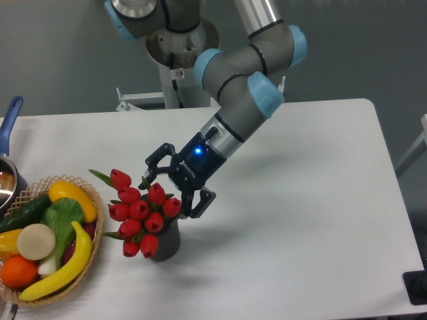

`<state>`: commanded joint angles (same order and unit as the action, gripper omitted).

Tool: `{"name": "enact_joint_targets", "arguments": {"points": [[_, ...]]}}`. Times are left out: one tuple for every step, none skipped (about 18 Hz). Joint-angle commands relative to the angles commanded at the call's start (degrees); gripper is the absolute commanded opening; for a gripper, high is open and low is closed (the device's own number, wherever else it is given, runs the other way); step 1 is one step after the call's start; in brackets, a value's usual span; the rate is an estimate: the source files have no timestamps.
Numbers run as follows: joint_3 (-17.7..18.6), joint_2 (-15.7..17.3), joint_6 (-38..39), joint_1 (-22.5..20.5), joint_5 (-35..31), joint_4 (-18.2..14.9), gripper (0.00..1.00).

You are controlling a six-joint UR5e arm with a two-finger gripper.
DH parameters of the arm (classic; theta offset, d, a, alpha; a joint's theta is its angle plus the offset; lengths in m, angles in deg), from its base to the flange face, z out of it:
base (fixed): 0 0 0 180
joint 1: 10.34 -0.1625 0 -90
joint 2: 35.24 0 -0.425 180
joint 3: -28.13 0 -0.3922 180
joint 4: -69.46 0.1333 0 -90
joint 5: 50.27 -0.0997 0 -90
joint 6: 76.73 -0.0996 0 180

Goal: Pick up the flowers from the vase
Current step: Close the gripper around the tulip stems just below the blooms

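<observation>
The flowers (139, 212) need to be lifted out of the vase (168, 241), so my gripper will take hold of them by their stems just below the red blooms next.
A bunch of red tulip flowers (139, 212) with green leaves stands in a small dark grey vase (168, 241) on the white table, leaning to the left. My gripper (167, 196) is open right at the bunch's upper right side. One finger (152, 168) lies behind the top buds and the other (198, 202) sits just right of the rightmost bud. The stems are hidden inside the vase and behind the buds.
A woven basket (93, 257) with a banana, orange, cucumber and other produce sits at the front left. A blue-handled metal pot (9, 137) is cut off by the left edge. The arm's base (177, 73) stands behind the table.
</observation>
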<state>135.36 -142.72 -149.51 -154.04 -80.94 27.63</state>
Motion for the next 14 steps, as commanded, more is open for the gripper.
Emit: {"name": "enact_joint_targets", "arguments": {"points": [[-0.3,-0.4,0.0,0.1,-0.1,0.1,1.0],[-0.5,-0.5,0.0,0.3,-0.1,0.1,0.99],[-0.6,-0.5,0.0,0.5,-0.1,0.1,0.93],[-0.6,-0.5,0.0,0.5,0.0,0.1,0.89],[-0.6,-0.5,0.0,0.5,-0.1,0.1,0.81],[-0.6,-0.5,0.0,0.6,0.0,0.1,0.78],[-0.7,-0.4,0.0,0.5,0.0,0.1,0.71],[-0.7,-0.4,0.0,0.5,0.0,0.1,0.67],[-0.7,-0.4,0.0,0.5,0.0,0.1,0.66],[-0.7,-0.4,0.0,0.5,0.0,0.1,0.61],[-0.7,-0.4,0.0,0.5,0.0,0.1,0.56],[-0.7,-0.4,0.0,0.5,0.0,0.1,0.53],[-0.6,-0.4,0.1,0.5,0.1,0.1,0.48],[-0.5,-0.4,0.1,0.4,0.1,0.1,0.47]]}}
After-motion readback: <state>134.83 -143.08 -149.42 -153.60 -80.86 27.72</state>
